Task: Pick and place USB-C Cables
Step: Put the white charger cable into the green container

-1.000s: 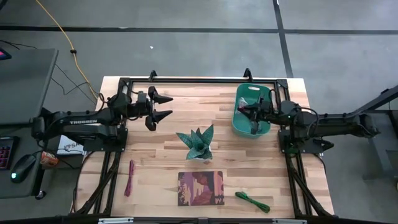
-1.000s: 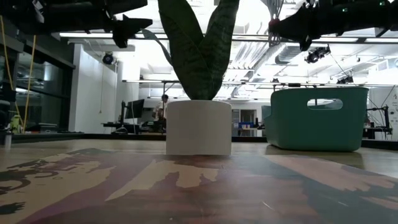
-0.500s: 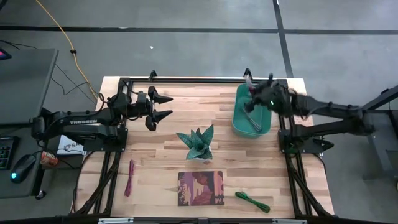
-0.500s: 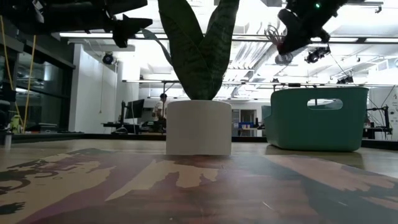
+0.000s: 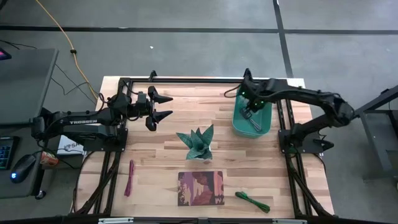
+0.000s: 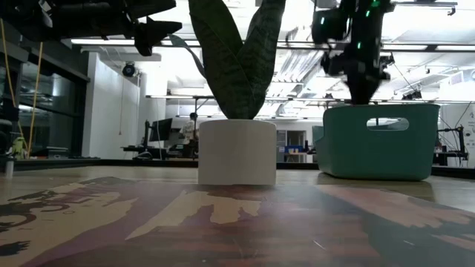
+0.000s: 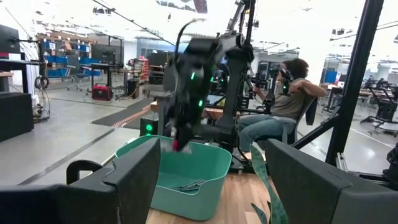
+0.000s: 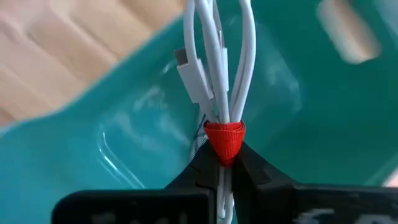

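Note:
I should keep holding the white bundle with my right gripper and lower it about 11 cm until it is inside the bin before letting go, because its loops hang close to the teal bin's rim (image 5: 235, 116) (image 8: 138, 55).
My right gripper (image 5: 251, 113) points down over the teal bin (image 5: 237, 126) at the table's far right. It is shut on a white USB-C cable bundle (image 8: 217, 62) with a red tie. In the low view the gripper (image 6: 361, 95) stands at the bin's rim. A grey cable (image 5: 258, 124) lies inside the bin. A dark red cable (image 5: 129, 177) lies flat near the left edge and a green one (image 5: 252, 201) near the front right. My left gripper (image 5: 163, 106) hangs open above the far left of the table, holding nothing. My right gripper pinches the white bundle at its red tie (image 8: 225, 134) between its two fingers (image 8: 199, 169). The fingers come from above, pointing down along the bundle. The strands hang below the fingers inside the bin; whether they reach its floor cannot be told.
A potted plant (image 5: 198, 144) in a white pot stands mid-table. A reddish-brown book (image 5: 200, 188) lies flat toward the near edge. A black frame (image 5: 186, 81) runs along the far edge. A person sits beyond the table (image 7: 286, 99).
My right gripper, still shut on the white cable, has tipped from level to pointing down over the bin, its arm now arching in from the right side. The cable has swung from sticking out sideways to hanging into the bin.

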You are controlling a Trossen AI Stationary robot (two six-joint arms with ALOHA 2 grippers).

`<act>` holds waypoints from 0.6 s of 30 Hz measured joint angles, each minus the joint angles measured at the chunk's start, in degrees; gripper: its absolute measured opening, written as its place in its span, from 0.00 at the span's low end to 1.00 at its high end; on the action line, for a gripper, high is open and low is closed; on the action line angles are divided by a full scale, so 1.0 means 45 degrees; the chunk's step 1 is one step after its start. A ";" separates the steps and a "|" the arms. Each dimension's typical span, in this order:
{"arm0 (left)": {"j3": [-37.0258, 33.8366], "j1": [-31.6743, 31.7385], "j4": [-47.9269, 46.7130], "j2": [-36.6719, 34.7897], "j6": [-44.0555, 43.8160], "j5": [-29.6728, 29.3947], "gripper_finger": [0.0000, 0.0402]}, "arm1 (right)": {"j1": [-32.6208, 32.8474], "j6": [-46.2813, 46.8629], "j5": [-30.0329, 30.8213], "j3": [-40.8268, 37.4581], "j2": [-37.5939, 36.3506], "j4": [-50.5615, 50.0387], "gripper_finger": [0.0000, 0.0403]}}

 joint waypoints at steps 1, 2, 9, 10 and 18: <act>0.0000 0.0000 0.0000 0.0000 -0.0001 0.0000 0.68 | -0.0081 -0.0072 -0.0173 -0.0241 0.0235 0.0181 0.01; 0.0000 0.0000 0.0000 0.0000 -0.0001 0.0000 0.68 | -0.0179 -0.0188 -0.0367 -0.0498 0.0461 0.0359 0.01; 0.0000 0.0000 -0.0005 0.0000 -0.0001 0.0000 0.68 | -0.0801 -0.0512 -0.1604 -0.2451 0.1544 0.2040 0.01; 0.0000 -0.0004 0.0000 0.0000 0.0000 0.0000 0.68 | -0.0888 -0.0517 -0.1645 -0.2691 0.1618 0.2318 0.01; 0.0000 -0.0002 0.0005 0.0000 0.0004 -0.0010 0.68 | -0.1217 -0.0519 -0.2195 -0.3703 0.1751 0.4137 0.01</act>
